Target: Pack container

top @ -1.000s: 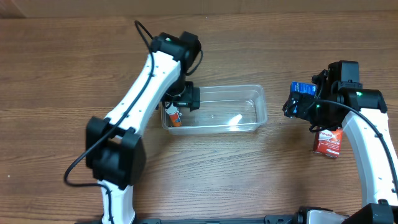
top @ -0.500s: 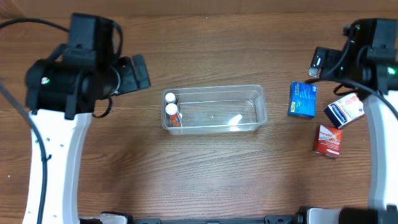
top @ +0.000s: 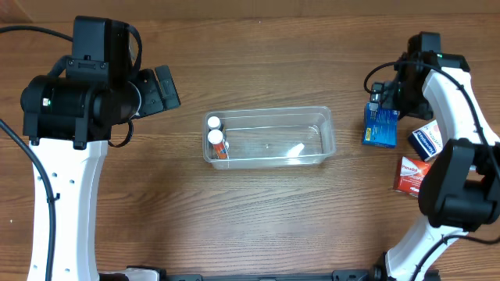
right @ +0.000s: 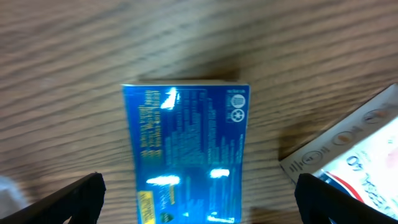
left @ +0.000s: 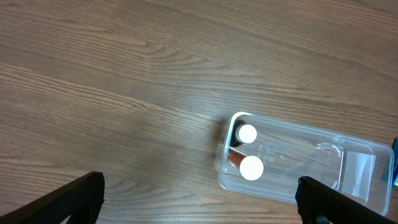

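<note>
My right gripper is to reach the blue medicine box and grab it by its two long sides, so the box's ends stay free to go into the container.
The clear container (top: 312, 148) lies in the middle of the table. Two white-capped bottles (top: 216, 139) stand at its left end; they also show in the left wrist view (left: 251, 168) inside the container (left: 348, 168). My left gripper (left: 199, 199) is open and empty, high above the table left of the container. My right gripper (right: 198, 196) is open and empty, right above a blue box (right: 186, 149) (top: 380, 127) that lies flat on the table right of the container.
A white and blue box (top: 426, 140) and a red box (top: 408, 175) lie on the table right of the blue box. The white box's corner shows in the right wrist view (right: 354, 155).
The right arm has moved in over the blue box and come lower. The left arm has risen well up and moved away to the left of the container. The bottles, container and boxes lie as before.
</note>
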`<state>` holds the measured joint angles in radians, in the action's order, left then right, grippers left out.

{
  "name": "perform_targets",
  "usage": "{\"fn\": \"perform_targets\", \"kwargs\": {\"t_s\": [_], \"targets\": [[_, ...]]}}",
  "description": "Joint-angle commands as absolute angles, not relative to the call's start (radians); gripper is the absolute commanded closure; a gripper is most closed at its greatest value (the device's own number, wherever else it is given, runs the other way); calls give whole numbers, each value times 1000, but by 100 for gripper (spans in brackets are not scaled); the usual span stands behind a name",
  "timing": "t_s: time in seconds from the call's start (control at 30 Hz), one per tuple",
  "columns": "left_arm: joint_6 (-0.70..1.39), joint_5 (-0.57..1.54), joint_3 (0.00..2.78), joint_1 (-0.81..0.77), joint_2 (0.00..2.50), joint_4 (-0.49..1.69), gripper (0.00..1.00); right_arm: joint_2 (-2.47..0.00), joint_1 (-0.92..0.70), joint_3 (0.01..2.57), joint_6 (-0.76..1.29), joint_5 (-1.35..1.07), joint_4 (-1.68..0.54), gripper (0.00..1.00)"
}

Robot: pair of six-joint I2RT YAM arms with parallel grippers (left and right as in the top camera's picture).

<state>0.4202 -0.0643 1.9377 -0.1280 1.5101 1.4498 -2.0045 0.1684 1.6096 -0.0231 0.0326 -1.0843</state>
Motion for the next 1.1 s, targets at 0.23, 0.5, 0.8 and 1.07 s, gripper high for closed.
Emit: {"fn": "perform_targets", "kwargs": {"t_s": [0.23, 0.5, 0.8, 1.07], "targets": [[423, -70, 1946, -123, 1511, 1439, 0, -2090, 175, 1600, -28, -37, -1091, 0], [423, -70, 1946, -123, 1511, 1439, 0, -2090, 175, 1549, -27, -54, -1079, 0], [423, -69, 1946, -123, 1511, 1441, 0, -2090, 175, 1498, -27, -54, -1016, 0], [422, -70, 1946, -123, 1511, 1444, 0, -2086, 175, 1513, -27, -55, -1012, 27]]}}
